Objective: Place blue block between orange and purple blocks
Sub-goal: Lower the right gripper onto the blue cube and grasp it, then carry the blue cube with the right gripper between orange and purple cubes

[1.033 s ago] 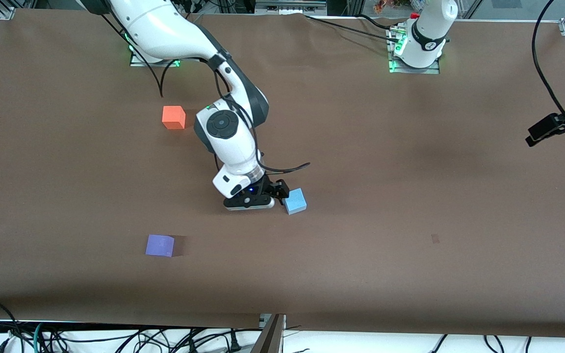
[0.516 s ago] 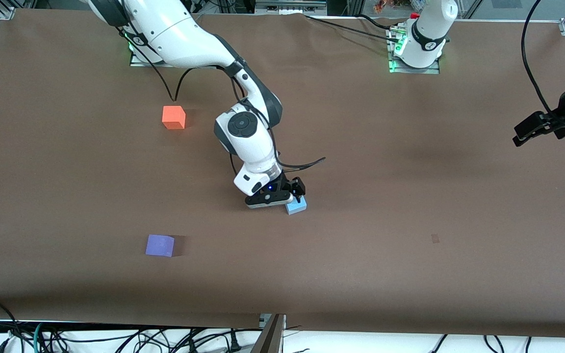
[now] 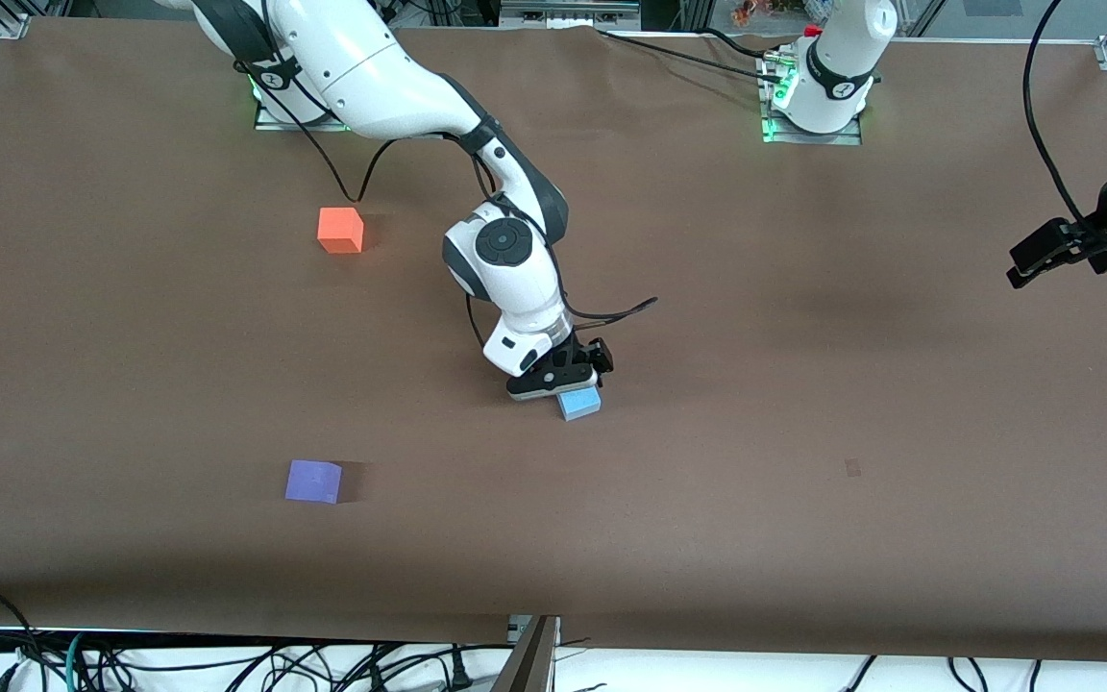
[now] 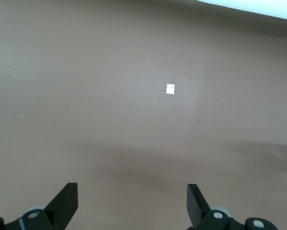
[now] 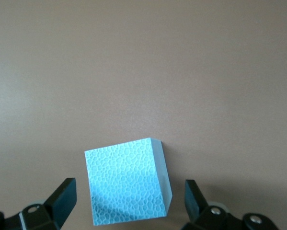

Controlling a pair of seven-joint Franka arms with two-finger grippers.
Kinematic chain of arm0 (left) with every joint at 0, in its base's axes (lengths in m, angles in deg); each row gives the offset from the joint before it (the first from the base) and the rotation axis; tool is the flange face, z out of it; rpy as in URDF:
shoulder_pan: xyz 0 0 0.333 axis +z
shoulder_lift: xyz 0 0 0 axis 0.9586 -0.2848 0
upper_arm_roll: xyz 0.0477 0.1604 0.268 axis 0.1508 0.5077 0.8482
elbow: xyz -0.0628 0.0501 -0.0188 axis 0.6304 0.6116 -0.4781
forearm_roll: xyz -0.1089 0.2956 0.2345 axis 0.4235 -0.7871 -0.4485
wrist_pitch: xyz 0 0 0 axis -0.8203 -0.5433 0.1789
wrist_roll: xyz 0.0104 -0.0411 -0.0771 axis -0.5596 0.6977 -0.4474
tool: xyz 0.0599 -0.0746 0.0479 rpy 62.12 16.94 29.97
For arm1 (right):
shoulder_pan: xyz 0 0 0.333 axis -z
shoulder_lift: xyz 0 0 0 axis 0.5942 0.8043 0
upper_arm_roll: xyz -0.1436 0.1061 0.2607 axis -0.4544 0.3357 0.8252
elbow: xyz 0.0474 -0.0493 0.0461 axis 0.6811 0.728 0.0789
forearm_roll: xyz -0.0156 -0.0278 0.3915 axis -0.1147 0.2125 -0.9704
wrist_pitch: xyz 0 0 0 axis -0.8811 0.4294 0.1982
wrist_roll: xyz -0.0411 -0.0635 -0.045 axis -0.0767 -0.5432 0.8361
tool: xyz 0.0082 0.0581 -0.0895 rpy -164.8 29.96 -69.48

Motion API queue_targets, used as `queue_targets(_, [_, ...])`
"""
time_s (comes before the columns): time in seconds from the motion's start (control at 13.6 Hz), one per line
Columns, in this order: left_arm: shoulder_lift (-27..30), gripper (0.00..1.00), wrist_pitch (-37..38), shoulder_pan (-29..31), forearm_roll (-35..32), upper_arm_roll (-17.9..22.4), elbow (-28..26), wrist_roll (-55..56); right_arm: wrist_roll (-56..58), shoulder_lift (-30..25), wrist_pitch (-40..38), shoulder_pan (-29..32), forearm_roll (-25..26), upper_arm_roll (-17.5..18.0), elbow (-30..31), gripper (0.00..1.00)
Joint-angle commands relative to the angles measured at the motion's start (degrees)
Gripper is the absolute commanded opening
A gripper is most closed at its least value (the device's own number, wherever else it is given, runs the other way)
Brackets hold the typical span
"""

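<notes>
My right gripper grabs the blue block by its opposite sides next, to place the blue block between the orange block and the purple block.
The blue block lies on the brown table near its middle. My right gripper hangs just over it, open. In the right wrist view the blue block sits between the two black fingers of the right gripper, with a gap on each side and turned slightly askew to them. The orange block rests toward the right arm's end, farther from the front camera. The purple block lies nearer to that camera, roughly in line with the orange one. My left gripper waits, open, above the left arm's end of the table; the left gripper has only bare table under it.
A small dark mark shows on the table toward the left arm's end. The left wrist view shows a small white tag on the table. Cables hang below the table's front edge.
My right arm has swung toward the left arm's end, bringing its gripper from beside the blue block to over it. The left hand has shifted slightly.
</notes>
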Motion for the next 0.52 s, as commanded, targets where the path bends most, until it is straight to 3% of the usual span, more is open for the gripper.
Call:
queue_targets(0.0, [-0.8,1.0,1.4,-0.2,0.5,0.2,1.9,-1.0,-0.5,2.2,0.3,-0.7,1.6,-0.7,-3.2,1.0])
queue_targets(0.37, [-0.9,1.0,1.4,0.1,0.4,0.2,2.4,-1.1,-0.6,3.4,0.6,-0.8,2.1,-0.6,-4.4,0.98])
queue_targets(0.44, [-0.9,1.0,1.4,0.0,0.4,0.2,2.4,-1.0,-0.5,3.5,0.6,-0.8,2.1,-0.6,-4.4,0.86])
